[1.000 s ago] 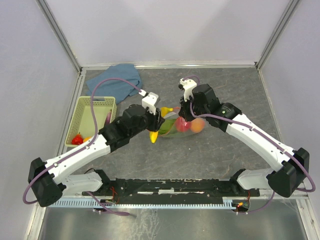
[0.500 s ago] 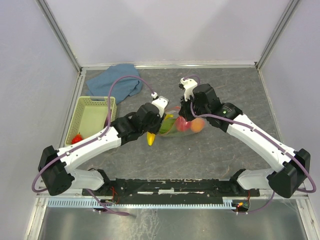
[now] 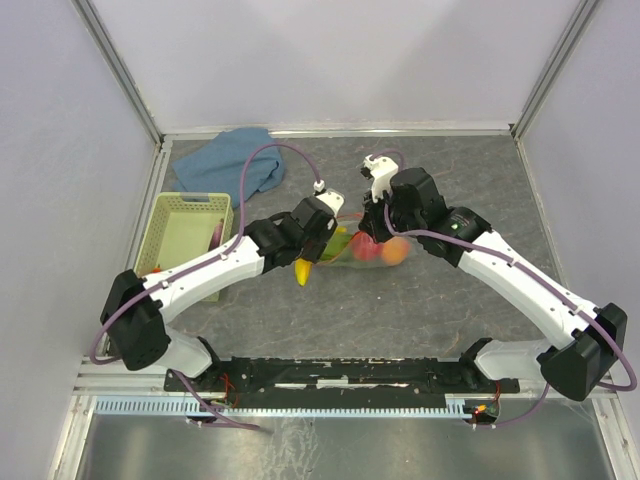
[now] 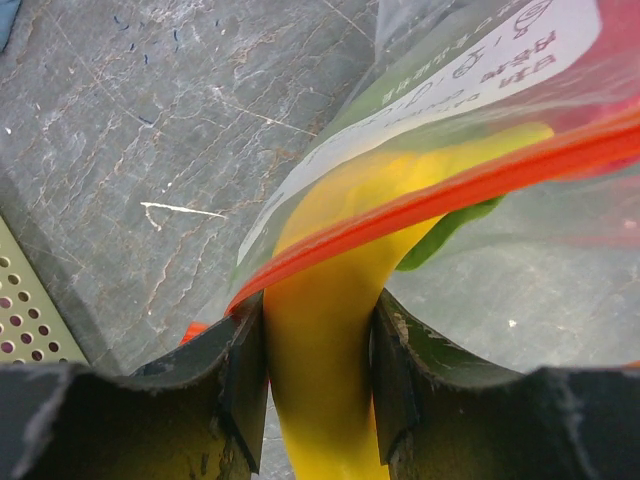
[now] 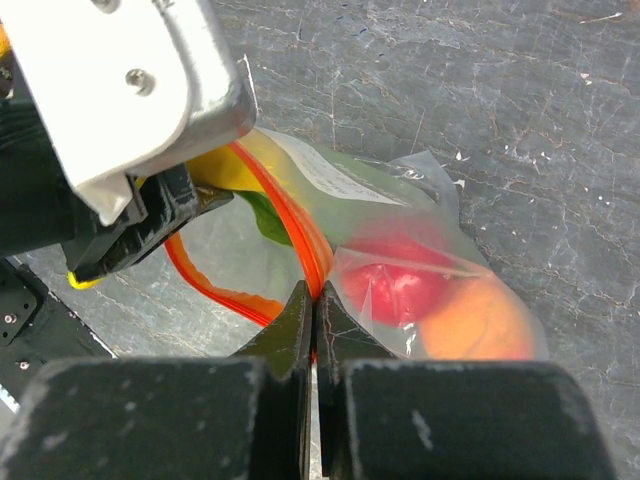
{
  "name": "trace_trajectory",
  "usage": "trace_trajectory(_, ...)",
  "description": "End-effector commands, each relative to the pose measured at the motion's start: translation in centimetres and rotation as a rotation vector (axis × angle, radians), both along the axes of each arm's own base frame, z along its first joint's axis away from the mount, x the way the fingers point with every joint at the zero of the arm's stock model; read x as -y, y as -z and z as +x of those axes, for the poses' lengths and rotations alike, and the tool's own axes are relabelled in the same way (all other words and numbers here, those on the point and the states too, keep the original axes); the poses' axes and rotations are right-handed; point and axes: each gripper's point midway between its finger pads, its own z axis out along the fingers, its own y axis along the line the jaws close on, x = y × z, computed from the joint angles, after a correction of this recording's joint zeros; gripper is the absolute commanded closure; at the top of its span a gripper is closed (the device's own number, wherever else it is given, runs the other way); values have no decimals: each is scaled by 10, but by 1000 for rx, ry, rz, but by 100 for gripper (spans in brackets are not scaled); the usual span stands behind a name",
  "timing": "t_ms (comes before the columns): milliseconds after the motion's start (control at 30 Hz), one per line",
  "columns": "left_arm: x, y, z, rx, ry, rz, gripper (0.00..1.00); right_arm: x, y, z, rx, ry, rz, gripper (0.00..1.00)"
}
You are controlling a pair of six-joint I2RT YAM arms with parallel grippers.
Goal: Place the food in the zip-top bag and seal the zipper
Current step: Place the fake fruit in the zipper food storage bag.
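Note:
My left gripper needs to stay closed on the yellow banana [image 4: 330, 330] and should first move about 6 cm to the right and about 2 cm outward, taking the banana farther into the bag. It would lay the banana across the bag's opening if it opened now.
The clear zip-top bag [image 3: 372, 256] lies mid-table with a red fruit [image 5: 400, 285], an orange fruit [image 5: 480, 325] and a green leaf [image 5: 262, 215] inside. My left gripper [image 4: 320, 375] is shut on the yellow banana [image 4: 330, 330], whose far end pokes through the bag's open mouth under the red-orange zipper strip [image 4: 450, 190]. In the top view the banana's near end [image 3: 303, 271] sticks out below the left gripper [image 3: 318, 243]. My right gripper [image 5: 314, 300] is shut on the zipper strip [image 5: 300, 240] and holds the mouth open; it shows in the top view [image 3: 368, 232].
A pale green basket [image 3: 186, 226] stands at the left with a red toy [image 3: 153, 268] and a dark purple one [image 3: 216, 232] in it. A blue cloth [image 3: 232, 160] lies at the back left. The basket's corner [image 4: 25, 320] shows in the left wrist view.
My left arm has moved mainly to the right, carrying the banana further into the bag's mouth. The right gripper has stayed on the zipper strip.

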Motion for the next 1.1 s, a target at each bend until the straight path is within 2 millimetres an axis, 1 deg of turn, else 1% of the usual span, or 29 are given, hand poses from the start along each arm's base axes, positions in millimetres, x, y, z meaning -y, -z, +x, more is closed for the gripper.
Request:
trace_trajectory(0, 9, -20, 10, 25, 11, -35, 89, -6, -29, -1, 73, -33, 63, 98)
trace_trajectory(167, 21, -21, 15, 6, 46, -20, 87, -9, -30, -1, 70, -46, 75, 98)
trace_trajectory(267, 28, -25, 16, 6, 76, -31, 85, -11, -30, -2, 66, -54, 82, 98)
trace_trajectory(400, 41, -34, 16, 20, 151, -62, 82, -13, -28, -4, 58, -65, 91, 98)
trace_trajectory(467, 48, -34, 16, 25, 190, -81, 80, -14, -28, -4, 56, -68, 96, 98)
trace_trajectory(600, 58, -30, 15, 18, 238, -102, 78, -14, -33, -5, 70, -65, 110, 98)
trace_trajectory(733, 64, -24, 19, 38, 246, -119, 72, -11, -36, -7, 88, -60, 119, 98)
trace_trajectory(900, 69, -15, 27, 47, 246, -108, 60, -9, -31, -8, 79, -55, 111, 98)
trace_trajectory(1067, 71, -1, 28, 23, 254, -82, 53, -9, -29, -8, 75, -53, 108, 98)
